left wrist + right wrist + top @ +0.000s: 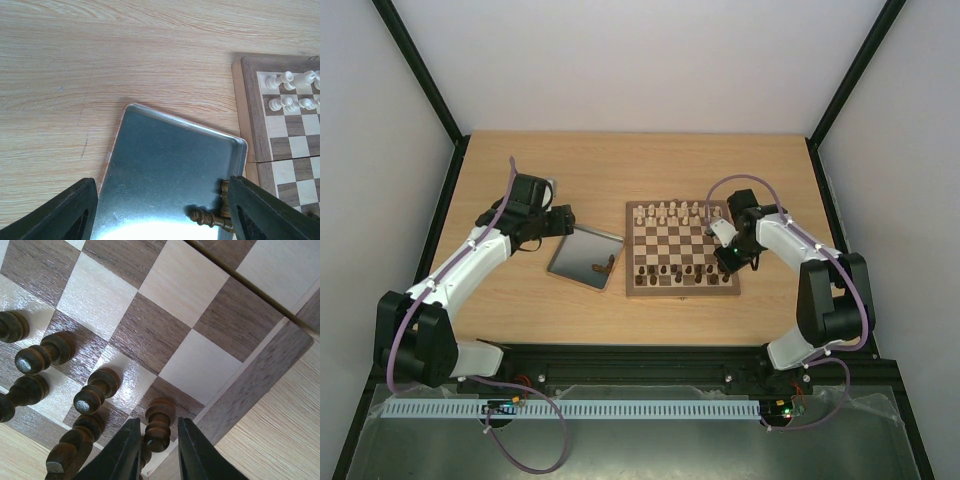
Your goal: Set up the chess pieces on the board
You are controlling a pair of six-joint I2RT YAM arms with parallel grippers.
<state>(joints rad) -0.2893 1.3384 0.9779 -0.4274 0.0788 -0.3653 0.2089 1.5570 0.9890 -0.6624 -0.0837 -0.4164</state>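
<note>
The robot's left gripper needs to grip the lying dark piece on the tray by its neck (600, 268) (211, 219) next, so that the piece's base stays free to stand upright.
The board (680, 290) lies mid-table. Dark chess pieces (670, 272) stand along its near rows, and two more (603, 266) lie on a metal tray (575, 255) to its left. My right gripper (728, 258) is over the board's near right corner. In the right wrist view it (158, 422) is narrowly open around an upright dark pawn (159, 415) standing on a dark square, with a gap on the right side. My left gripper (560, 222) hovers wide open and empty over the tray (165, 160). A lying dark piece (210, 217) sits by its right finger (260, 210).
Cream light pieces (670, 213) fill the board's two far rows and show in the left wrist view (290, 90). More dark pieces (95, 392) stand close to the left of my right gripper. The board's brown border (250, 390) and the table edge lie to its right.
</note>
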